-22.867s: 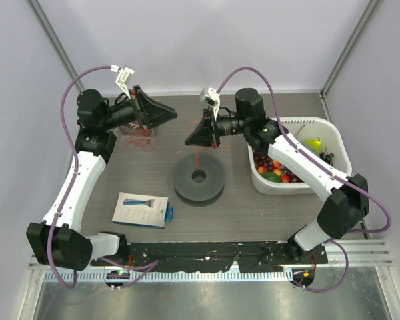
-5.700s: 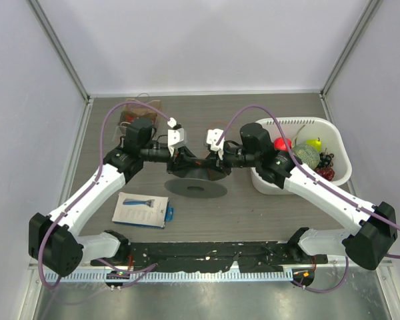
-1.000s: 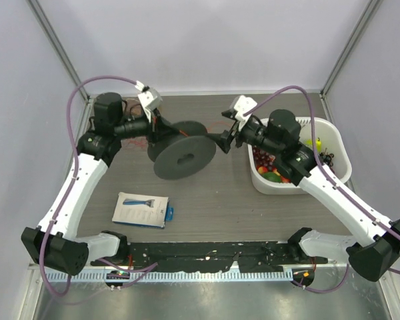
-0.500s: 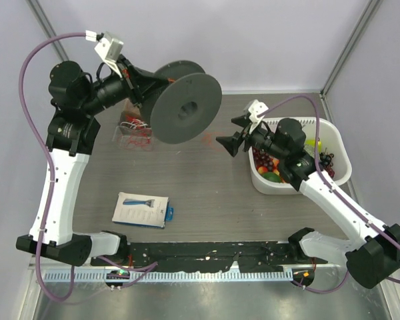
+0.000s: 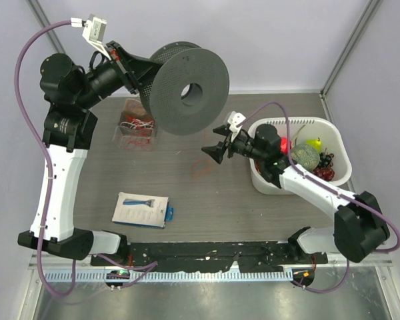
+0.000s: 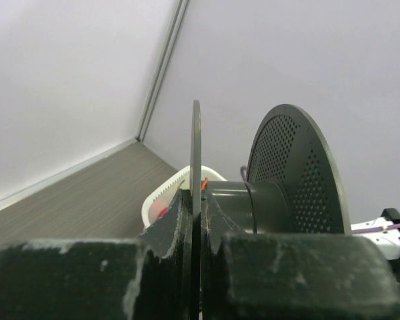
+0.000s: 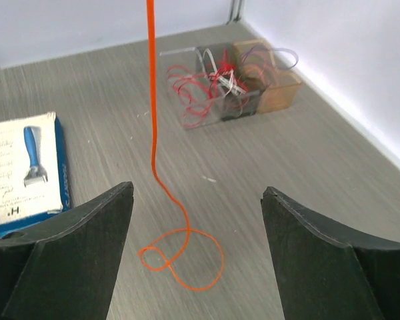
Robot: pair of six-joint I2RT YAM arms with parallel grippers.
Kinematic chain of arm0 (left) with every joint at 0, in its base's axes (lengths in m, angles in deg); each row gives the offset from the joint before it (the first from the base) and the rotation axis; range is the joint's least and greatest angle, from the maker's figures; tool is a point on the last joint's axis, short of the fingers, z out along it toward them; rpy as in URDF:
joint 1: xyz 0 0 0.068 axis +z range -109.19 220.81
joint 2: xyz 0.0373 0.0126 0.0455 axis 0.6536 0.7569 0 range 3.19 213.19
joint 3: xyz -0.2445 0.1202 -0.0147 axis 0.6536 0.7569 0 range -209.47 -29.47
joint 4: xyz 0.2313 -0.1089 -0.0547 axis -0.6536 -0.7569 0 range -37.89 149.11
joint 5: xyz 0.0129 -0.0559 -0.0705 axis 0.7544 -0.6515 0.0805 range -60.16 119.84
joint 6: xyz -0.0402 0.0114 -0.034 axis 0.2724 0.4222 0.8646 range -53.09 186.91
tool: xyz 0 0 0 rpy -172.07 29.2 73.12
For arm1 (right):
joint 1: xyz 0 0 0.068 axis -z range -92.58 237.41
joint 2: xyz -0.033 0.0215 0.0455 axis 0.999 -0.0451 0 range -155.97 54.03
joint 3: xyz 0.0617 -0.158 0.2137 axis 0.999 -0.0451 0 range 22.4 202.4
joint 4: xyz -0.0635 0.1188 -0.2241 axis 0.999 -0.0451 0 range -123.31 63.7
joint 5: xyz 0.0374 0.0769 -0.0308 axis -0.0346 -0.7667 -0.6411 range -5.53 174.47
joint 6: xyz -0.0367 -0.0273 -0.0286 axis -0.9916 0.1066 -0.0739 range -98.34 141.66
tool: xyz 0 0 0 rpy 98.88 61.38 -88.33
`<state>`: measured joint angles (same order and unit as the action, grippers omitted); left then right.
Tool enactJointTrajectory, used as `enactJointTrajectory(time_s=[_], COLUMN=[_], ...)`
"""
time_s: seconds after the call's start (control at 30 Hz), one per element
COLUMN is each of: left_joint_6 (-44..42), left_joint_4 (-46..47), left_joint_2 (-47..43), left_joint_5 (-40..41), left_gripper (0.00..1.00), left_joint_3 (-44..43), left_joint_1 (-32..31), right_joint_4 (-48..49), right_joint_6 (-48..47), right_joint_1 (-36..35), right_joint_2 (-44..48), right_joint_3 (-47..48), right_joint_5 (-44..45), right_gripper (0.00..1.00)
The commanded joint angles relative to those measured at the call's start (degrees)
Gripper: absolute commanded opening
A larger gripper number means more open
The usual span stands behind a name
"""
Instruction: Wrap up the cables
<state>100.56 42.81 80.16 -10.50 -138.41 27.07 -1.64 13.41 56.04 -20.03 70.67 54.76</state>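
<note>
My right gripper is to grab the orange cable next by its hanging part above the loop. The cable's looped end then stays free to trail while the cable is wrapped.
My left gripper (image 5: pixel 144 72) is raised high at the back left, shut on one thin flange (image 6: pixel 195 167) of a dark grey spool (image 5: pixel 189 89). An orange cable (image 7: pixel 151 87) hangs from the spool's hub (image 6: pixel 252 208) straight down to the table and ends there in a small loop (image 7: pixel 187 257). In the top view the loop (image 5: pixel 201 171) lies just below my right gripper (image 5: pixel 210 152). That gripper (image 7: pixel 197 192) is open and low over the table, and the hanging cable passes between its fingers (image 7: pixel 73 247) without touching them. More red and whitish cables (image 5: pixel 136 126) lie tangled in a clear box (image 7: pixel 217 93).
A white bin (image 5: pixel 333 143) of toy fruit stands at the right under my right arm. A boxed blue razor (image 5: pixel 142 209) lies front left. A brownish clear box (image 7: pixel 270 80) sits behind the cable box, near the left wall.
The left arm has lifted the spool from just above the table to high in the air, drawing the orange cable up. The right gripper has moved to the right, lower, around the hanging cable.
</note>
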Motion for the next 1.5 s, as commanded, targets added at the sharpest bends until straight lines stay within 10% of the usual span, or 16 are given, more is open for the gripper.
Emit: enactJointTrajectory(time_s=[0.0,0.23,0.4,0.83,1.47], left_joint_6=[4.3,4.7,3.2,-1.3,-14.1], left_joint_4=[6.2,5.7,4.8,-2.7,-4.6], left_joint_2=[-2.3,-3.4,-5.1,-0.9,5.5], left_joint_5=[2.2,6.8,14.9,51.7,53.8], left_gripper=[0.0,0.0,0.0,0.0,0.0], left_joint_3=[-3.1,-2.9,0.5,8.5,19.2], left_joint_1=[0.4,0.3,0.4,0.5,-3.7], right_joint_4=[8.5,10.5,10.5,-14.5,-32.1], right_joint_6=[-4.0,-5.9,-4.1,-8.3,-21.5], right_joint_1=[-2.4,-3.6,-3.7,-9.4,-13.1], right_joint_2=[-3.1,-8.0,-7.2,8.0,11.9], right_joint_3=[-1.7,-1.7,-2.6,-2.7,14.4], right_joint_5=[-0.7,-0.3,1.4,-1.1,-0.2], right_gripper=[0.82,0.57,0.02,0.01,0.01])
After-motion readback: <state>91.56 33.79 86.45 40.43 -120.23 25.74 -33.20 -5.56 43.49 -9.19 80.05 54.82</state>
